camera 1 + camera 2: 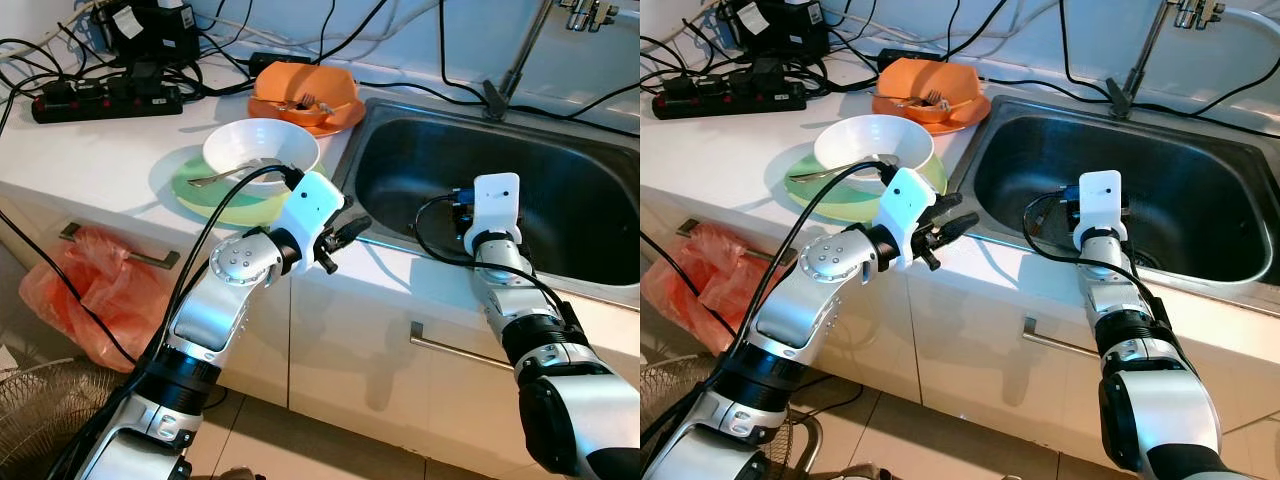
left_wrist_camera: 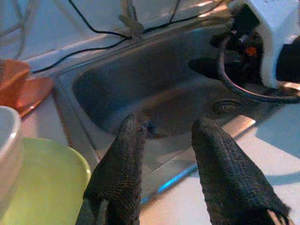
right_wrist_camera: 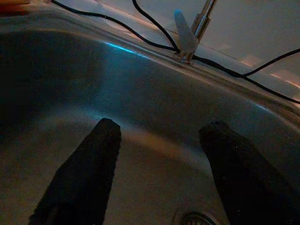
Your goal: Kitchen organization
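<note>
My left gripper is to take hold of the metal spoon next, by its handle jutting past the white bowl's rim [image 1: 204, 181]. The other end of the spoon is inside the white bowl [image 1: 260, 148].
A white bowl [image 1: 260, 148] with a spoon in it sits on a green plate [image 1: 205, 190] on the white counter, left of the steel sink [image 1: 420, 150]. Behind them an orange bowl [image 1: 305, 88] holding a fork rests on an orange plate [image 1: 335, 118]. My left gripper [image 1: 350, 235] hovers over the counter's front edge at the sink's near left corner, just right of the green plate [image 2: 42, 187], open and holding nothing. My right gripper [image 3: 161, 126] reaches over the sink's front rim into the basin, open, with nothing between its fingers. The drain [image 3: 199, 218] lies below it.
A black power strip [image 1: 105, 100] and several cables lie at the back left of the counter. The faucet base [image 1: 495, 100] stands behind the sink. An orange plastic bag [image 1: 85, 295] hangs by the drawer handle. A cabinet handle [image 1: 460, 350] is below the sink.
</note>
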Available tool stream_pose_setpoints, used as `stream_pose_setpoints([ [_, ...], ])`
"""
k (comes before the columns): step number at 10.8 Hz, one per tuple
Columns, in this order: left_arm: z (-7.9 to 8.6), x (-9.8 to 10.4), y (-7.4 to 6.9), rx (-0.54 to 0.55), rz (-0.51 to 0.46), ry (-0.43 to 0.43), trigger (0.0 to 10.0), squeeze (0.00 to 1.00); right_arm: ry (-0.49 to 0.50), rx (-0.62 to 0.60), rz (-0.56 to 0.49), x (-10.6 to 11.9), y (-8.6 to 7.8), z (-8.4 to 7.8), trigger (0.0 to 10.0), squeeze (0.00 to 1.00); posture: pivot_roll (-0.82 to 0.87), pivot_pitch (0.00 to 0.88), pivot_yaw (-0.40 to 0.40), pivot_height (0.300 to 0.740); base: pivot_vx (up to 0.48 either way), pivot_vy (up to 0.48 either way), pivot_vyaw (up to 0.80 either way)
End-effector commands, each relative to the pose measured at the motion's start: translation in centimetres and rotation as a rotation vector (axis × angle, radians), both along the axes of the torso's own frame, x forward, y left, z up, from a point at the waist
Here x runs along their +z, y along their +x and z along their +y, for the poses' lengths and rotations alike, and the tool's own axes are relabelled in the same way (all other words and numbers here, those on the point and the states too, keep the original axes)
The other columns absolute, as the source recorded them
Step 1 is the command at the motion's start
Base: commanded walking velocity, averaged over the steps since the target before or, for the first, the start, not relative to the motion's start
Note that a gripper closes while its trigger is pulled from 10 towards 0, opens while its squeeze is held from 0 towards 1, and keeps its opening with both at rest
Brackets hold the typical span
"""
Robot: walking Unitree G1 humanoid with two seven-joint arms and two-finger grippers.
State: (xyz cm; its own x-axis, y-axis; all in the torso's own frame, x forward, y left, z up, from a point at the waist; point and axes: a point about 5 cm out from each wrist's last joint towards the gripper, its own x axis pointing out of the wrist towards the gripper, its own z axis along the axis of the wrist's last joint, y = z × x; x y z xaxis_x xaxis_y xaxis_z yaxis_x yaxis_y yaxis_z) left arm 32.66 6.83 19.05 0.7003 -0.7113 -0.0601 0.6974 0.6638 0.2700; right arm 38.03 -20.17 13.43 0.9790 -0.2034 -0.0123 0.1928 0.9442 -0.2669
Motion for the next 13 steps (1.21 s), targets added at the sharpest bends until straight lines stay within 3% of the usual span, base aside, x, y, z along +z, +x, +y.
stream_pose_setpoints([
  [1,0.2,1.0,0.4,0.043,-0.051,-0.022,10.0,0.0,0.027,-0.009,0.034,-0.8,-0.2,0.0,10.0,0.0,0.08,0.032,-0.039,0.74,0.0,0.0,0.0],
  [3,0.9,3.3,1.4,0.182,-0.174,-0.122,10.0,0.0,0.073,0.04,-0.012,-0.3,-0.1,0.9,10.0,0.0,0.08,0.03,-0.038,0.74,0.0,0.0,0.0],
  [5,3.1,6.5,2.0,0.368,-0.332,-0.267,10.0,0.0,0.084,0.111,-0.039,-0.3,0.0,2.4,10.0,0.0,0.08,0.034,-0.04,0.74,0.0,0.0,0.0],
  [7,5.7,7.7,1.7,0.508,-0.43,-0.365,10.0,0.0,0.09,0.13,-0.039,-0.5,-0.1,2.8,10.0,0.0,0.09,0.041,-0.042,0.74,0.0,0.0,0.0],
  [10,8.7,7.0,-0.2,0.584,-0.489,-0.433,10.0,0.0,0.103,0.139,-0.058,-0.4,-0.2,2.8,10.0,0.0,0.1,0.051,-0.048,0.74,0.0,0.0,0.0],
  [13,9.9,5.5,-2.3,0.628,-0.525,-0.372,10.0,0.0,0.111,0.144,-0.06,-0.6,-0.3,3.0,10.0,0.0,0.11,0.059,-0.052,0.74,0.0,0.0,0.0],
])
